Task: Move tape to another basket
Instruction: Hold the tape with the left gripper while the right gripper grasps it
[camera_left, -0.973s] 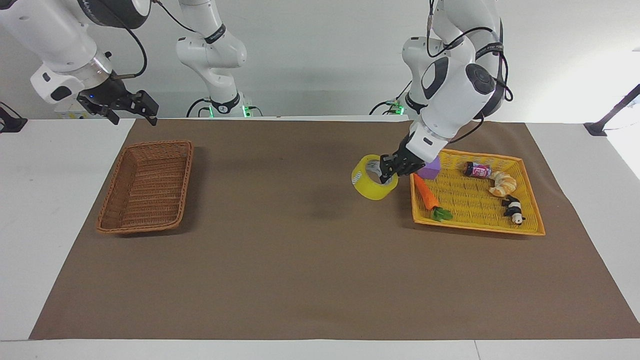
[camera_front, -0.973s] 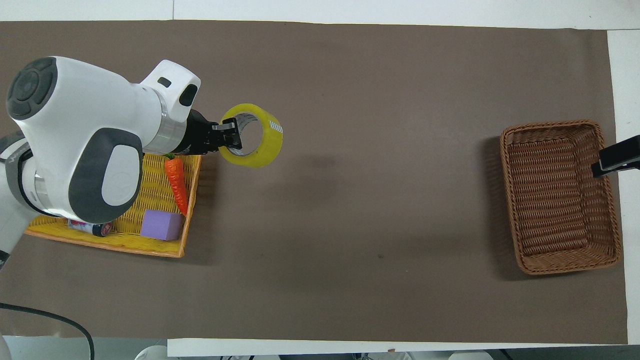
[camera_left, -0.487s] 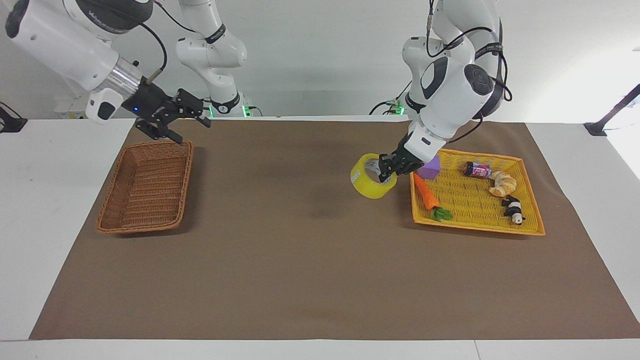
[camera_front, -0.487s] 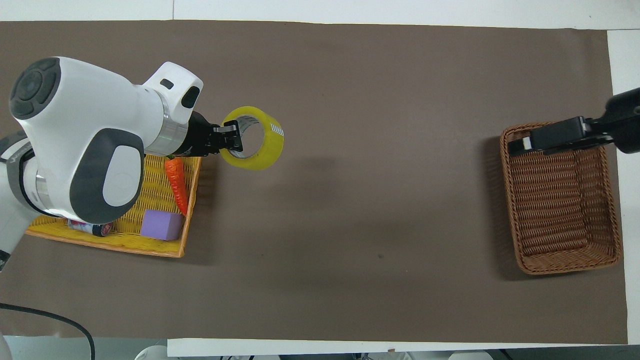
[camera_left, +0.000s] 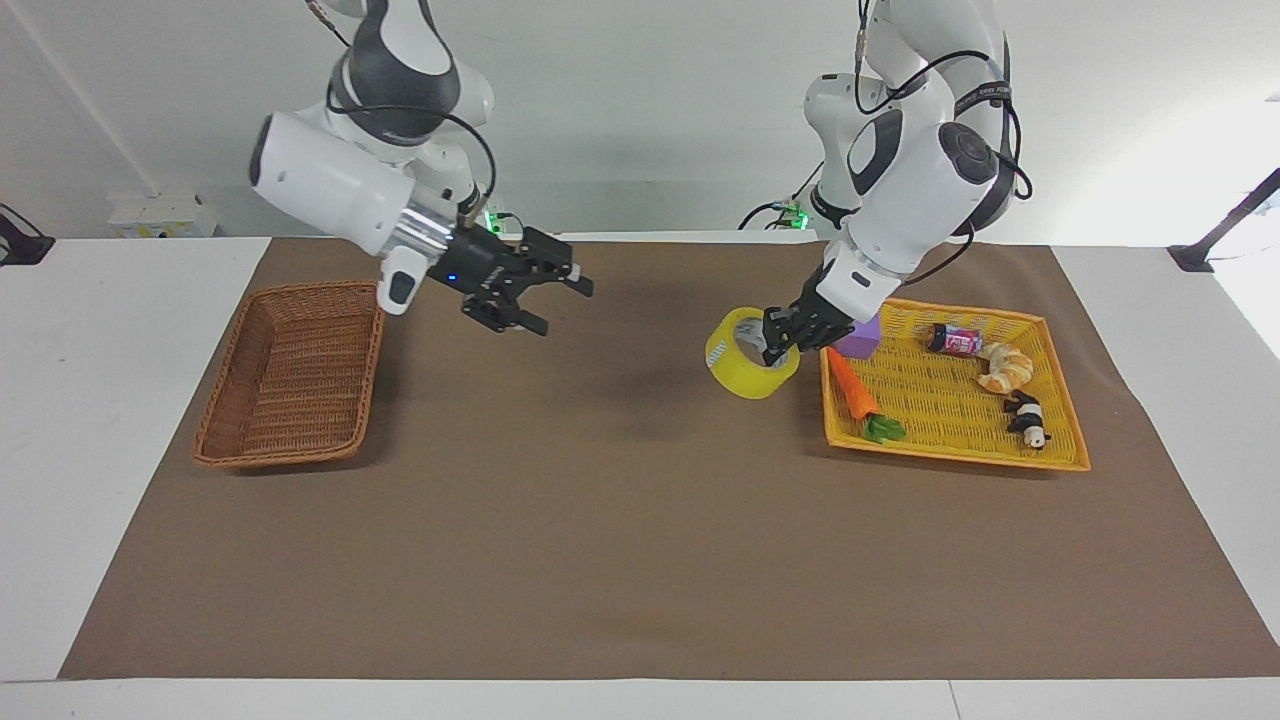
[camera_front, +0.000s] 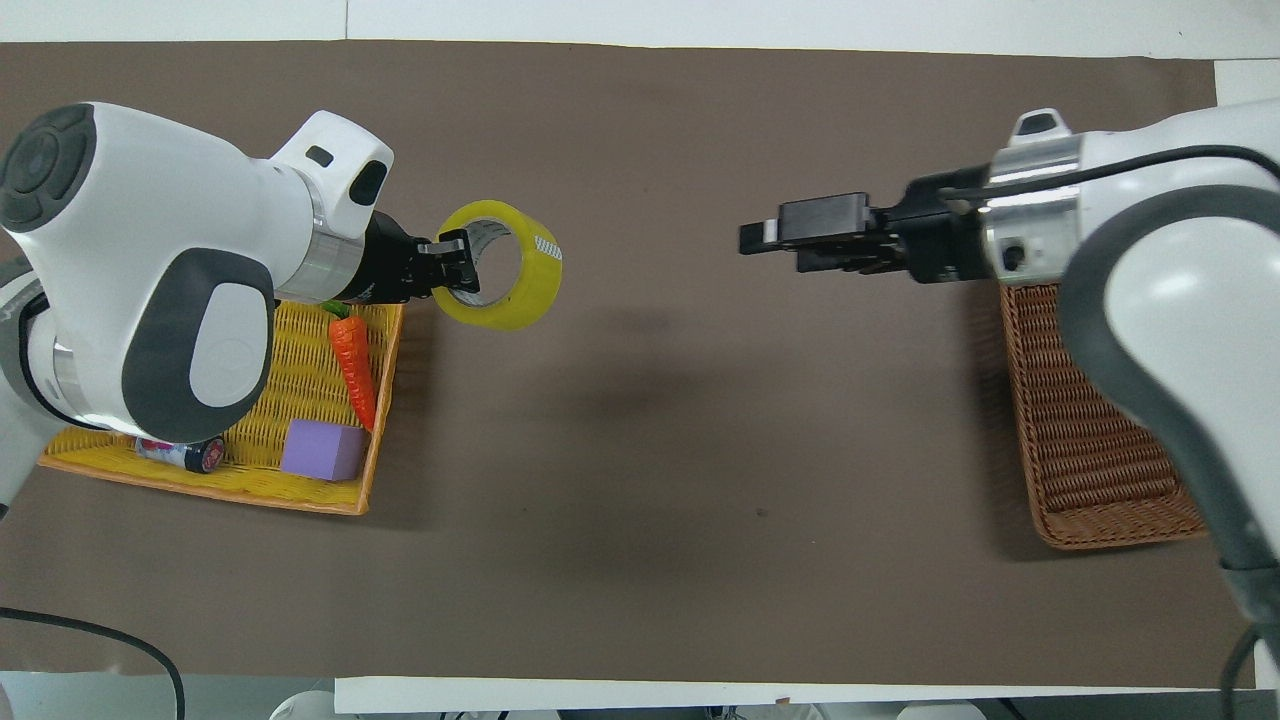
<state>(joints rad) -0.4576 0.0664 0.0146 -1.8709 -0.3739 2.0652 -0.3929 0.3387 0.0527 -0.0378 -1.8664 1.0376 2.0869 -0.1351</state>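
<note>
My right gripper next grabs and moves the tape by the free side of its ring (camera_front: 542, 266), since the other gripper's fingers fill the ring's opposite side.
The yellow tape (camera_left: 742, 375) is a wide roll, tilted, held in the air over the brown mat just beside the yellow tray. My left gripper (camera_left: 778, 343) is shut on the roll's wall, one finger inside the ring. In the overhead view the tape (camera_front: 525, 295) hangs from the left gripper (camera_front: 452, 272). My right gripper (camera_left: 558, 303) is open and empty, up over the mat between the wicker basket and the tape, pointing toward the tape; it also shows in the overhead view (camera_front: 768, 238). The brown wicker basket (camera_left: 240, 350) is empty at the right arm's end; it also shows in the overhead view (camera_front: 1012, 400).
The yellow shallow tray (camera_left: 930, 400) at the left arm's end holds a toy carrot (camera_left: 855, 392), a purple block (camera_left: 860, 338), a small can (camera_left: 955, 340), a croissant (camera_left: 1005, 368) and a panda figure (camera_left: 1028, 420). The brown mat (camera_left: 600, 520) covers the table.
My right arm has swung from the wicker basket out over the mat toward the tape, gripper open. The left gripper and the tape have barely moved.
</note>
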